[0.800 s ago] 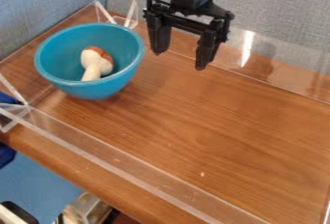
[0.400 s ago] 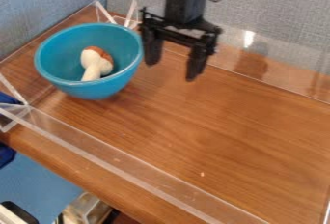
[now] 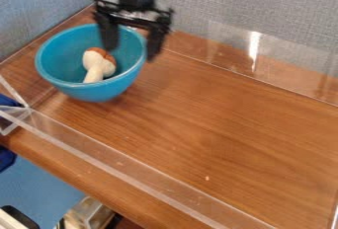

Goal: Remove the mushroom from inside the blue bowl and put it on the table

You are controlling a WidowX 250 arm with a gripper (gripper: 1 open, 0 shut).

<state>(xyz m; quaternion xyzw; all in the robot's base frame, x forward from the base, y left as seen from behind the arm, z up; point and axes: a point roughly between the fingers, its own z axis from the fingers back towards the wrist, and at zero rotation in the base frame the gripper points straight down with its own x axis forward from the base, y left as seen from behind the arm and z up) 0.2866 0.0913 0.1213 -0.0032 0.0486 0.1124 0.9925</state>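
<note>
I need to take the mushroom out of the blue bowl (image 3: pixel 82 79), so my gripper should next grab the mushroom by its cap (image 3: pixel 98 55).
The blue bowl (image 3: pixel 82 79) sits on the table (image 3: pixel 211 124) at the left. Inside it lies the mushroom (image 3: pixel 95 64), cream stalk and tan-orange cap, tipped on its side. My gripper (image 3: pixel 130 41) hangs pointing down over the bowl's far right rim, its two black fingers (image 3: pixel 154 40) spread wide and open with nothing between them. It is above and to the right of the mushroom, not touching it.
Low clear acrylic walls (image 3: pixel 126 179) edge the wooden tabletop on all sides, with a taller clear panel (image 3: pixel 254 47) at the back right. A blue-grey wall stands behind. Bare wood stretches from the bowl to the right.
My gripper has moved left across the table, from the back centre to over the bowl's right rim. It stayed open. The mushroom and bowl have not moved.
</note>
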